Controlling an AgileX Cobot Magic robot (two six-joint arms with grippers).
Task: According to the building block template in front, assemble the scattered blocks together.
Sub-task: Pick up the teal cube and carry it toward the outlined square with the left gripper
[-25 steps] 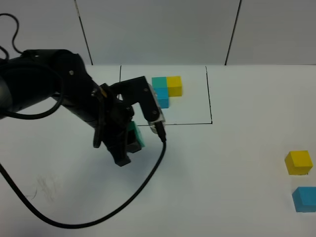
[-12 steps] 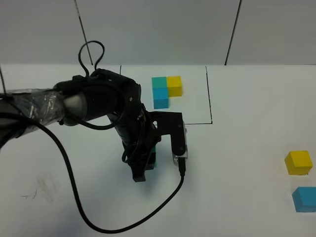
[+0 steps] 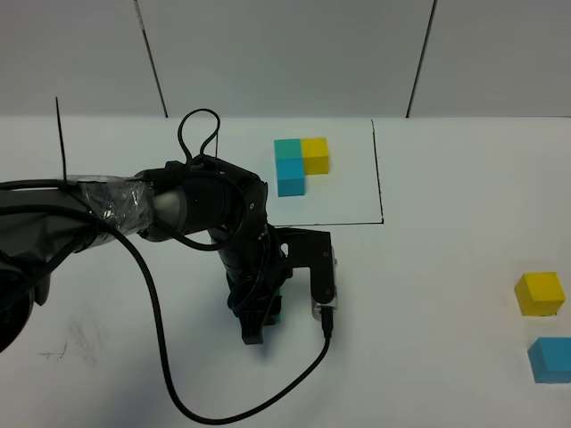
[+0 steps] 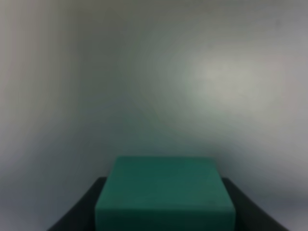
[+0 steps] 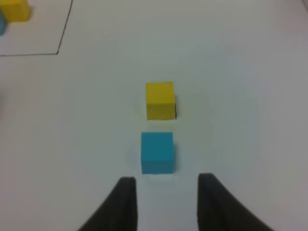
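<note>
The lower edge of the teal-green block rests on the tabletop in front of the frame. The block would stay there, so the left gripper should open now.
The building block template (image 3: pixel 299 162), a joined teal-green, yellow and sky-blue trio, lies inside the thin black frame at the back centre. Its yellow corner (image 5: pixel 17 9) shows in the right wrist view. My left gripper (image 3: pixel 265 314) is shut on the teal-green block (image 3: pixel 277 308), low over the table just in front of the frame. The left wrist view shows that block (image 4: pixel 163 190) between dark fingers (image 4: pixel 84 211). The loose yellow block (image 3: pixel 540 294) and sky-blue block (image 3: pixel 550 359) sit at the far right. My right gripper (image 5: pixel 166 195) stands open just in front of the sky-blue block (image 5: pixel 157 152), with the yellow block (image 5: pixel 160 100) beyond it.
The left arm's black cable (image 3: pixel 169 374) loops over the table in front of the arm. A wrapped black arm segment (image 3: pixel 98 209) spans the left side. The frame line (image 3: pixel 379 178) runs between template and the right-hand blocks.
The left arm has carried the teal-green block to the right and toward the front, and lowered it near the table. The yellow and sky-blue blocks have not moved.
</note>
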